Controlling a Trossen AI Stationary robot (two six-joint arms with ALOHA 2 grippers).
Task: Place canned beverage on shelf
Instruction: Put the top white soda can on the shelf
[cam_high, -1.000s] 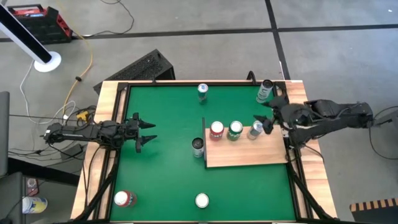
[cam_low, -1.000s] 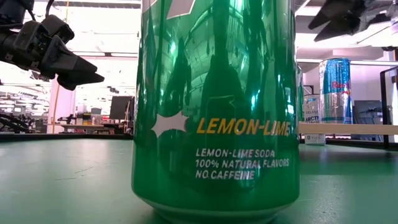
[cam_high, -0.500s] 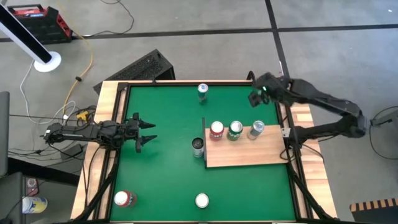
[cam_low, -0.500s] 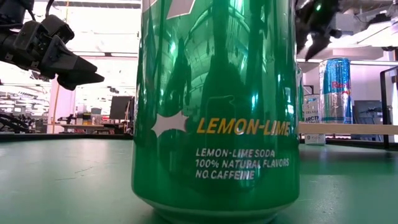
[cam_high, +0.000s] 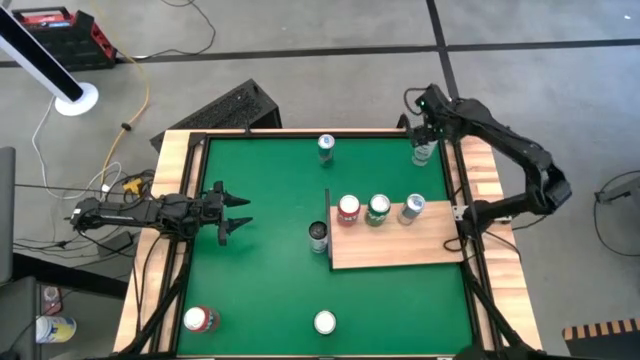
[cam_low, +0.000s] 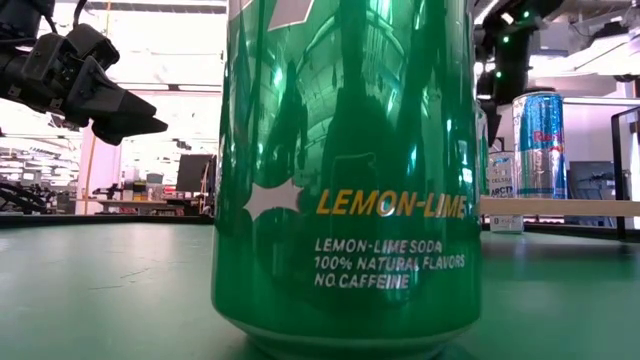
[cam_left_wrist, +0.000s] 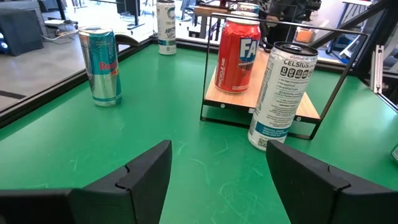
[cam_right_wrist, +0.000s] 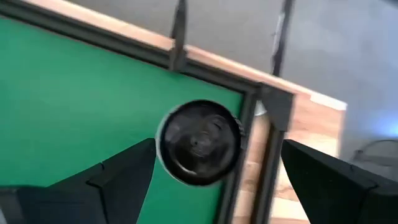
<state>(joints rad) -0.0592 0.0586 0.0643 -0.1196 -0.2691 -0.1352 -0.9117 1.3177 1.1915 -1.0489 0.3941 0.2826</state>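
My right gripper next needs to grab the can from the table's far corner by its side below its black top rim, to shelve it.
The shelf (cam_high: 400, 245) is a light wooden board right of the table's middle, with a thin dark upright edge at its left. A red can (cam_high: 348, 210), a green can (cam_high: 378, 209) and a silver can (cam_high: 411, 208) stand on it. Another can (cam_high: 422, 153) stands upright in the table's far right corner. My right gripper (cam_high: 425, 135) hovers over it, open and pointing down. In the right wrist view its fingers stand either side of the can's top (cam_right_wrist: 199, 142) without touching. My left gripper (cam_high: 235, 212) is open and empty at the table's left, also shown in its wrist view (cam_left_wrist: 217, 180).
A white Celsius can (cam_high: 318, 236) stands on the green tabletop against the shelf's dark edge. A blue-silver can (cam_high: 326, 147) stands at the far middle, a red can (cam_high: 200, 320) near left, and a green lemon-lime can (cam_low: 345, 170) at the near edge fills the low view.
My right gripper has gone from beside the silver can at the shelf's right end toward the table's far right corner, rising and tipping to point down over the can there. The silver can stays standing on the shelf.
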